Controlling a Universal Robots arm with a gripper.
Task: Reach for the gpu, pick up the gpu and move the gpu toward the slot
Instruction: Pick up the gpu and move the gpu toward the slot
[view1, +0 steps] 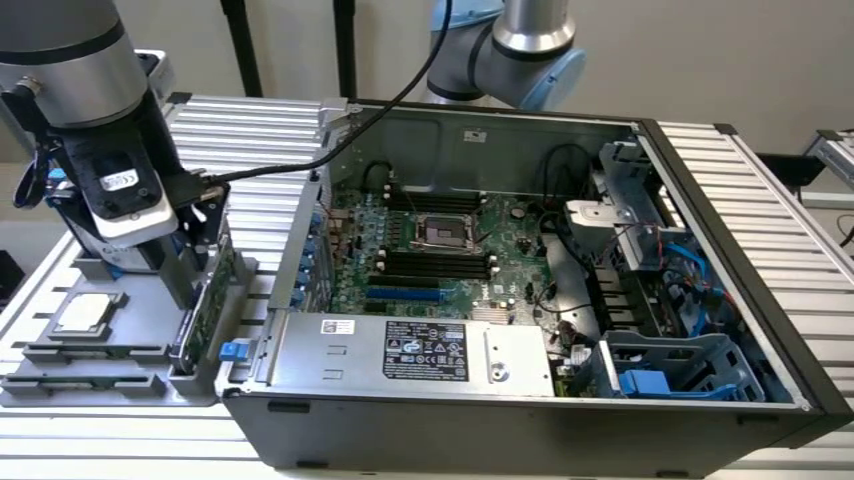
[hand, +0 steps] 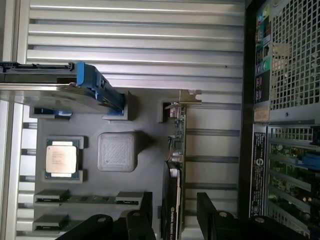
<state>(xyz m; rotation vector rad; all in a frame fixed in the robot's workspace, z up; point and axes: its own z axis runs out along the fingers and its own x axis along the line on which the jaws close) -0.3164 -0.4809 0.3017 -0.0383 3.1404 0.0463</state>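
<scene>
Next, my gripper takes hold of the GPU by its upper edge (view1: 218, 258), which stands free, since the grey holder wraps the lower part of the GPU (view1: 198, 322).
The gpu (view1: 198, 322) is a thin green card standing on edge in a grey holder (view1: 80, 385), just outside the open computer case. In the wrist view the gpu (hand: 178, 150) shows edge-on, and its silver bracket (hand: 183, 98) is at the end away from the gripper. My gripper (view1: 194, 275) has come down over the card's near end. It is open, with one black finger (hand: 145, 212) on each side of the board and a gap left on both sides. The blue expansion slot (view1: 400, 295) lies on the motherboard inside the case.
The grey holder (hand: 150, 125) also carries a square silver chip (hand: 61, 158), memory sticks (hand: 80, 199) and a hard drive with blue rails (hand: 75, 92). The case wall (view1: 287, 270) rises right beside the card. A silver power supply (view1: 400, 350) fills the case's near side.
</scene>
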